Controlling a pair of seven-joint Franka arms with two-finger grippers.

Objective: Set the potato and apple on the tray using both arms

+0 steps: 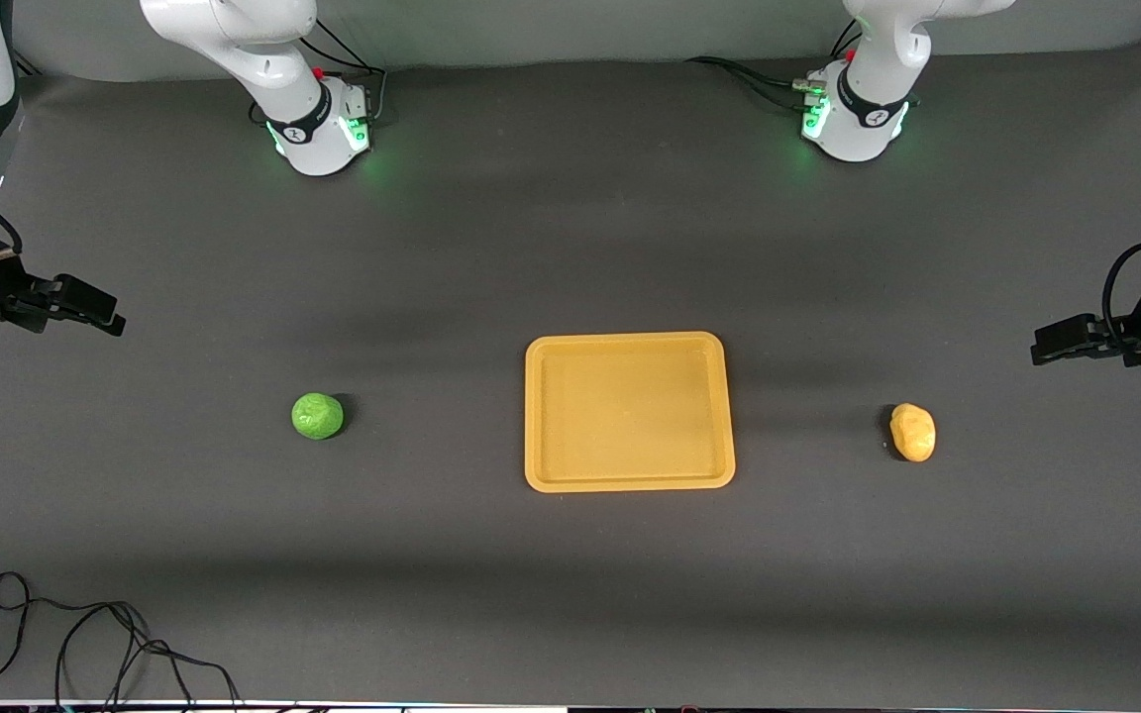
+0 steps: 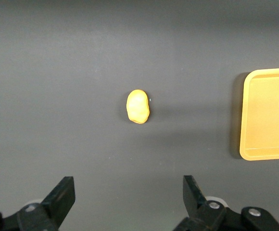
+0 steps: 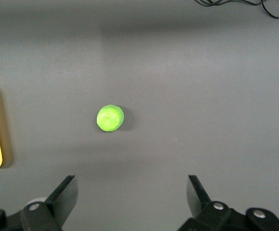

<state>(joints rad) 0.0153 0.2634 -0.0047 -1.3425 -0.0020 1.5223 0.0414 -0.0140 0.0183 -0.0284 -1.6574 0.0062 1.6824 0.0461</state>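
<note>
I need to grip the potato by its narrow middle (image 1: 912, 433) with my left gripper next, so that I can place the potato on the tray (image 1: 630, 479).
The yellow-orange tray (image 1: 630, 479) lies empty at the middle of the table. The green apple (image 1: 317, 415) sits on the mat toward the right arm's end; it also shows in the right wrist view (image 3: 110, 118). The yellow-orange potato (image 1: 912, 432) sits toward the left arm's end; it also shows in the left wrist view (image 2: 138, 107). My right gripper (image 1: 100, 315) is open and empty, up in the air at its end of the table. My left gripper (image 1: 1051, 347) is open and empty, up in the air at its end.
A loose black cable (image 1: 85, 644) lies on the mat near the front camera at the right arm's end. The arm bases (image 1: 318, 129) stand along the table's back edge. The tray's edge shows in the left wrist view (image 2: 269, 115).
</note>
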